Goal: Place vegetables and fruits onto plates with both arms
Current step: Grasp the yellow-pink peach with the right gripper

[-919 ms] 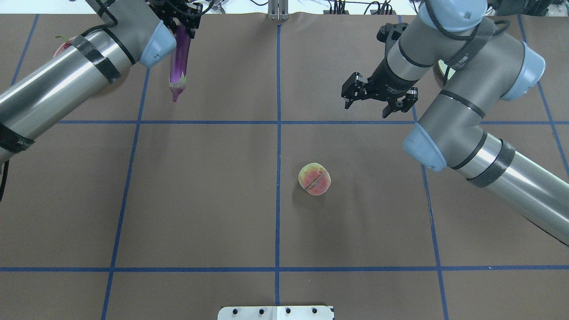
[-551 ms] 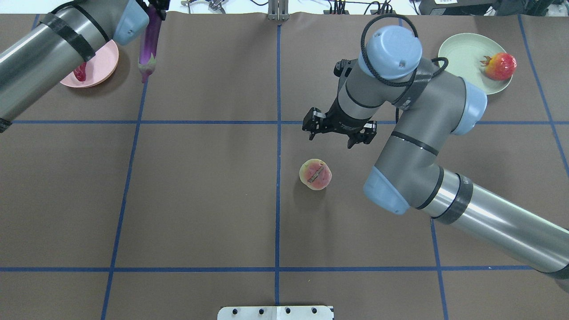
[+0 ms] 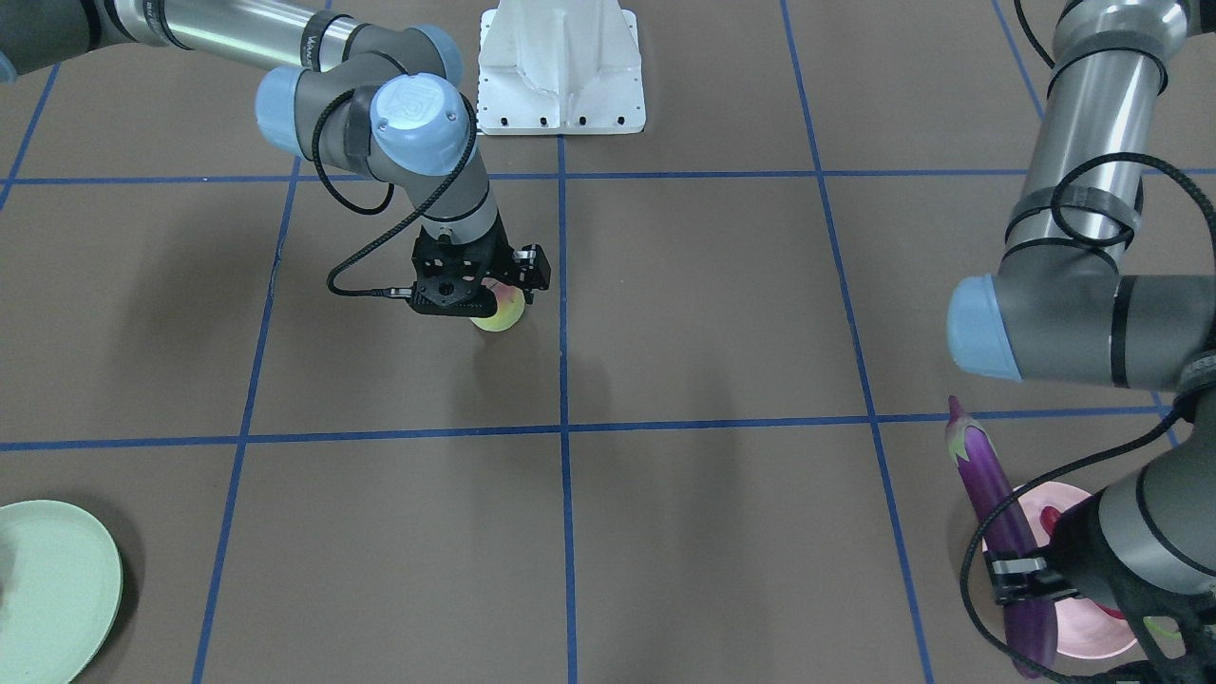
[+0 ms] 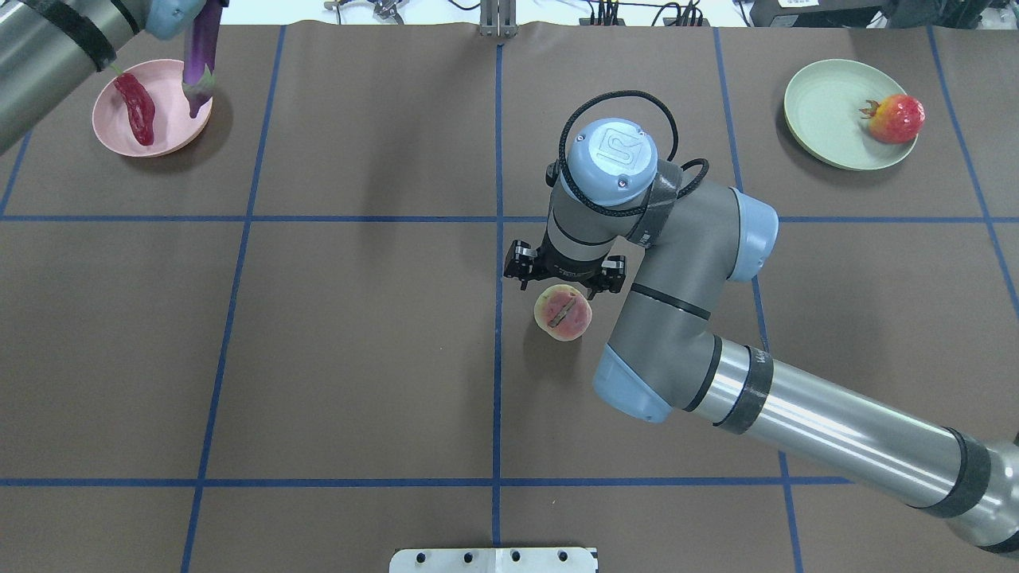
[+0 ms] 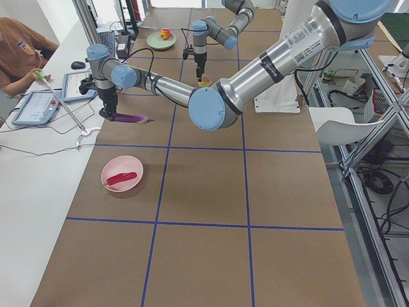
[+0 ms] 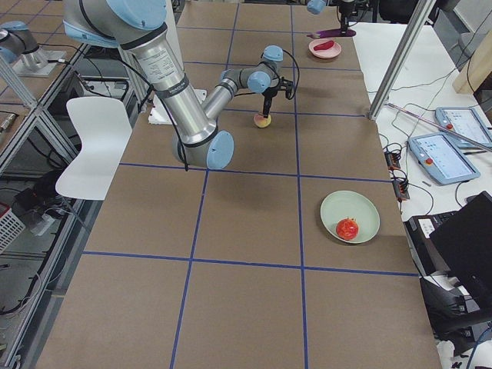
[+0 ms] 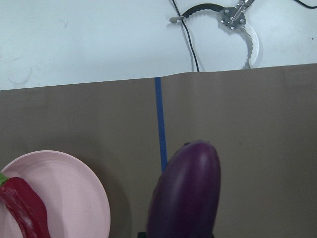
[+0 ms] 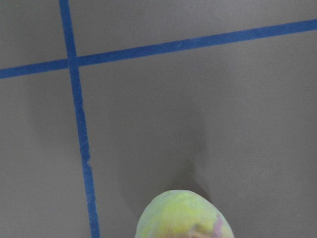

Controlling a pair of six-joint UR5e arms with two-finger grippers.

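Observation:
The peach needs to go onto the mint green plate. My right gripper will next grab the peach around its rounded middle to put it there.
The peach lies on the brown mat near the middle. My right gripper is open and hangs right over it, fingers either side; the right wrist view shows the peach at its bottom edge. My left gripper is shut on the purple eggplant, holding it above the right rim of the pink plate. The red chili lies in that plate. The pomegranate sits on the mint green plate at the back right.
The white robot base stands at the table's near edge. Beyond the mat's far edge is a white bench with cables and a metal tool. An operator sits by tablets at that side.
My right arm swung from the back right down to just over the peach. My left arm carried the eggplant leftward to the pink plate's rim.

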